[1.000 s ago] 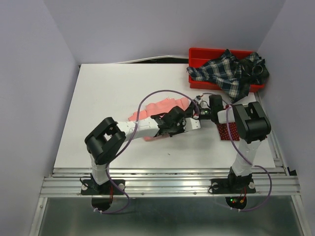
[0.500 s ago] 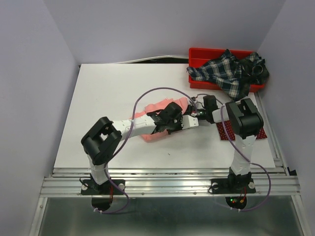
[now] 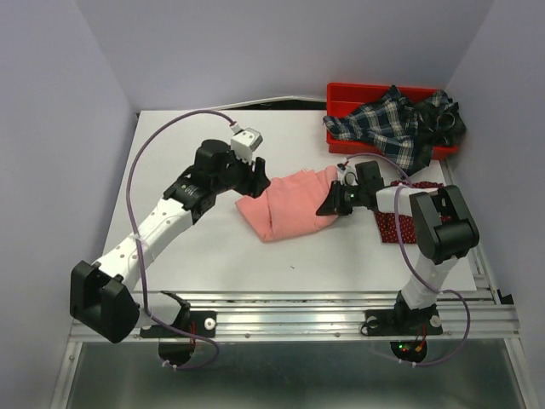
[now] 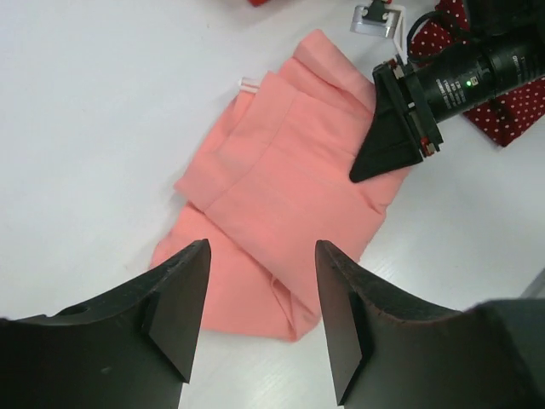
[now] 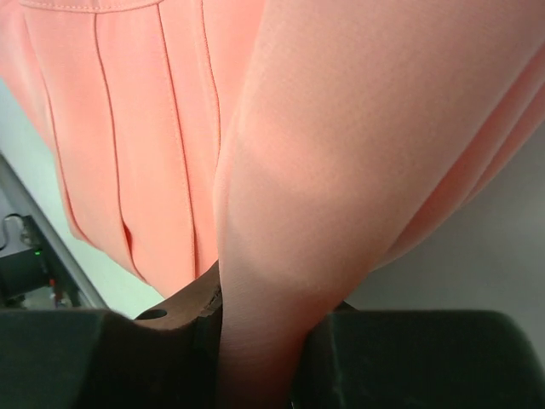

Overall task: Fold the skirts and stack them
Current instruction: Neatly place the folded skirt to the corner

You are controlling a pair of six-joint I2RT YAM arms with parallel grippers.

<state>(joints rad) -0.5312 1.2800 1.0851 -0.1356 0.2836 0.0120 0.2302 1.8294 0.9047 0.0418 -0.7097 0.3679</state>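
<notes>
My left gripper grips the pink skirt's edge (image 3: 253,222) opposite my right gripper next, so that the folded pink skirt goes on the dotted skirt (image 3: 393,226).
The salmon-pink skirt (image 3: 285,206) lies folded on the middle of the white table (image 3: 187,247). My right gripper (image 3: 325,207) is shut on a fold at its right edge; that fold (image 5: 281,256) runs down between the jaws in the right wrist view. My left gripper (image 3: 258,173) hangs open above the skirt's far-left side and holds nothing; its wrist view shows the pink skirt (image 4: 281,187) below the spread fingers (image 4: 183,298). The dark red dotted skirt (image 3: 393,226) lies flat under the right arm. The navy plaid skirt (image 3: 392,126) is heaped over the bin.
A red plastic bin (image 3: 342,92) stands at the far right corner. The left arm's purple cable (image 3: 149,158) arcs over the table's left side. Grey walls close in the table on three sides. A metal rail (image 3: 289,311) runs along the near edge.
My left gripper has let go of the pink skirt, opened and drawn up over the skirt's left end. My right gripper has shut on the skirt's right edge. The skirt now lies flatter.
</notes>
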